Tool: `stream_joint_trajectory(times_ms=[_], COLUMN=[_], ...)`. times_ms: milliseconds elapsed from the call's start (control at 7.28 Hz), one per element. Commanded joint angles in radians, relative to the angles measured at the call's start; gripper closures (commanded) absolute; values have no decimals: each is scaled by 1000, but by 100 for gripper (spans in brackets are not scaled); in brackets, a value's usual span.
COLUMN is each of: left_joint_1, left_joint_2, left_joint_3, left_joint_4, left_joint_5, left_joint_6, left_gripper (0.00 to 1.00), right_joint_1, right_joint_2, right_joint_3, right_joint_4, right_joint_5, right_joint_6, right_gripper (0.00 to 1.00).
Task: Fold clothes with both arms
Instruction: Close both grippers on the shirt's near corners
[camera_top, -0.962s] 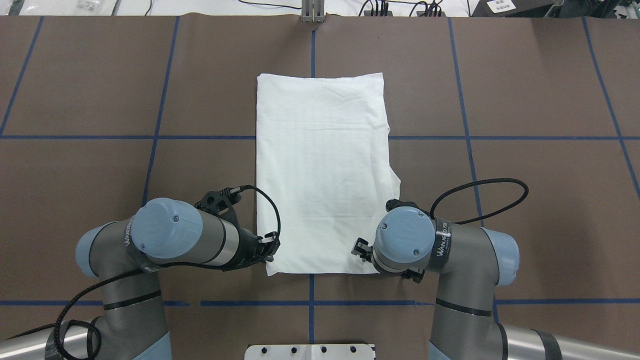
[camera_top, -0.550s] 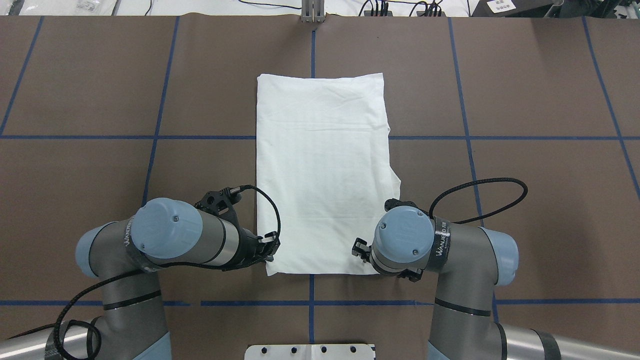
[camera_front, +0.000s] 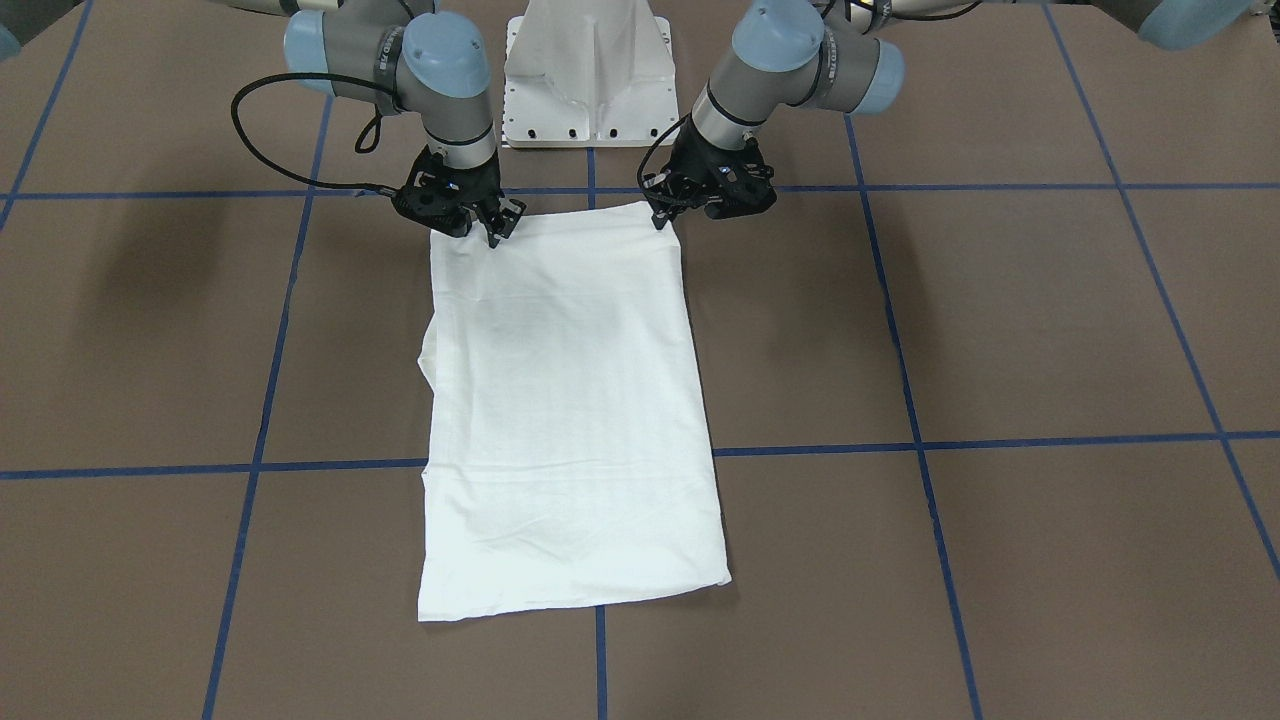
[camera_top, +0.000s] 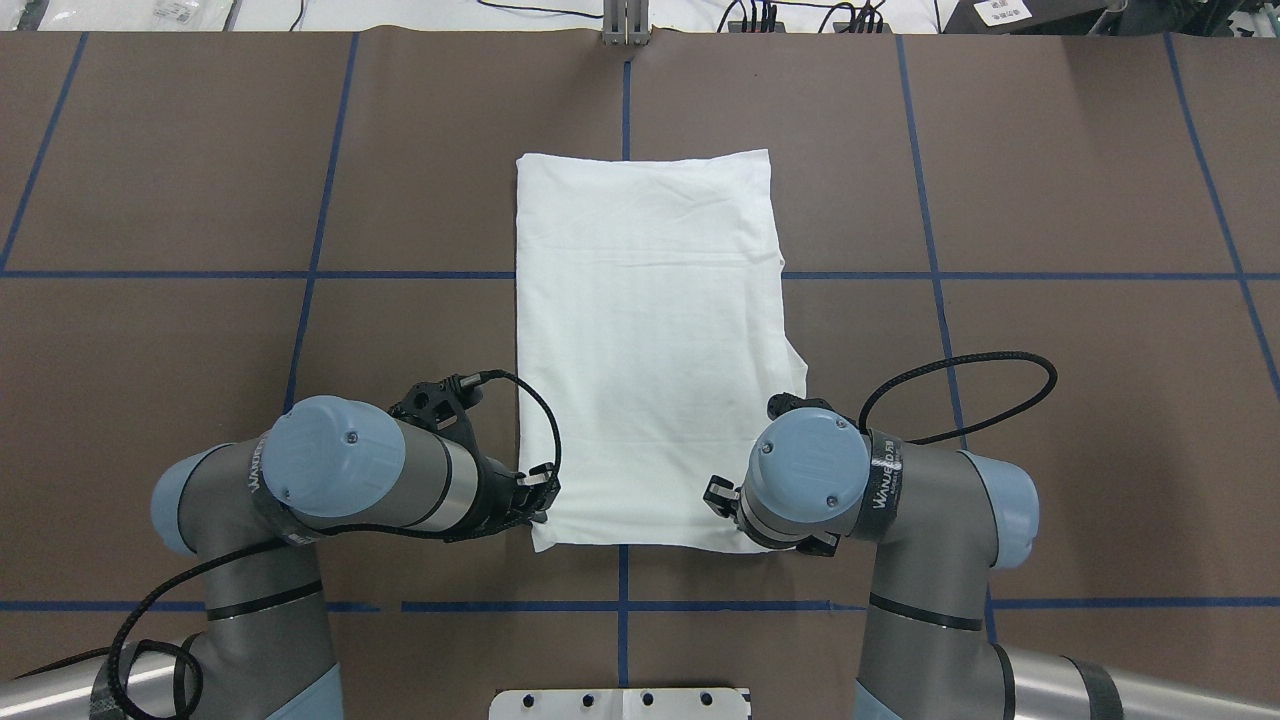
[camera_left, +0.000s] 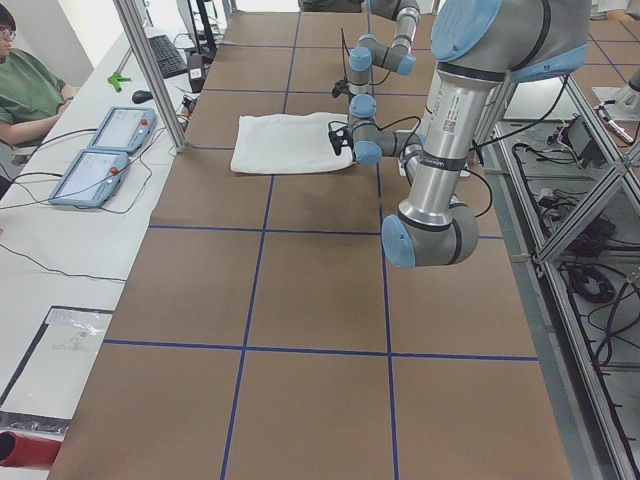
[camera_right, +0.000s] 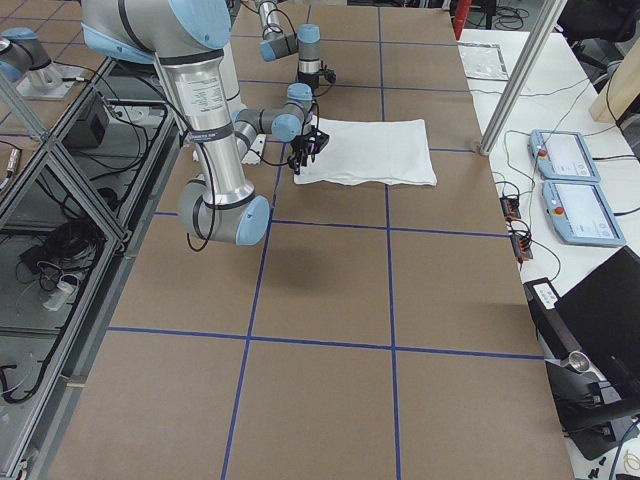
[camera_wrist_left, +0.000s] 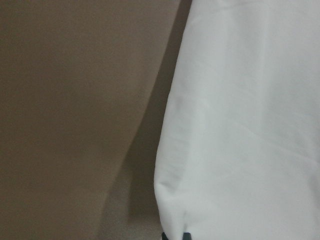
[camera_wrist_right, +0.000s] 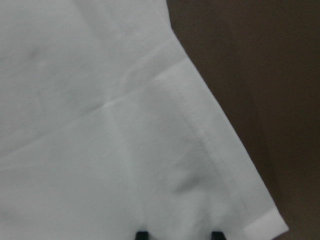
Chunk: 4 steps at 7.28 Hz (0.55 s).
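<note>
The robot's right gripper should next pinch the white shirt by its hemmed corner (camera_front: 451, 240) (camera_wrist_right: 255, 224), so that both arms can fold the shirt over evenly.
The white shirt (camera_top: 650, 350) lies folded into a long flat rectangle at the table's middle; it also shows in the front view (camera_front: 570, 420). No text, collar or label shows. My left gripper (camera_top: 540, 497) is at the shirt's near left corner, and in the left wrist view (camera_wrist_left: 175, 236) its tips stand close together at the cloth's edge, shut on the shirt (camera_wrist_left: 240, 125). My right gripper (camera_top: 722, 495) is at the near right corner. In the right wrist view (camera_wrist_right: 179, 235) its fingertips (camera_wrist_right: 142, 234) stand apart over the hemmed cloth (camera_wrist_right: 100, 125), open.
The white pedestal base (camera_front: 590, 70) stands in front of the shirt's near edge. Blue tape lines cross the brown table. A metal post (camera_top: 625, 20) stands at the far edge. An operator (camera_left: 25, 95) and two control tablets (camera_left: 105, 150) are beyond the table's far side.
The shirt has shifted very slightly toward me and to the right. My right gripper has crept a little forward over its corner. The left arm has hardly moved.
</note>
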Motion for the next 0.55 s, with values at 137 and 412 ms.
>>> stream_joint_trajectory(times_ms=[137,412], left_joint_1=[0,0], left_joint_2=[-5,-9], left_joint_3=[3,-3], left_joint_4=[-1,0], left_joint_5=[0,-2], left_joint_6=[0,0], left_gripper=[100,100], right_joint_1=[11,32], right_joint_2=[11,29], right_joint_3=[1,5], right_joint_4=[0,-2], right_joint_5=[1,9], right_joint_6=[-1,-3], right_gripper=[74,86])
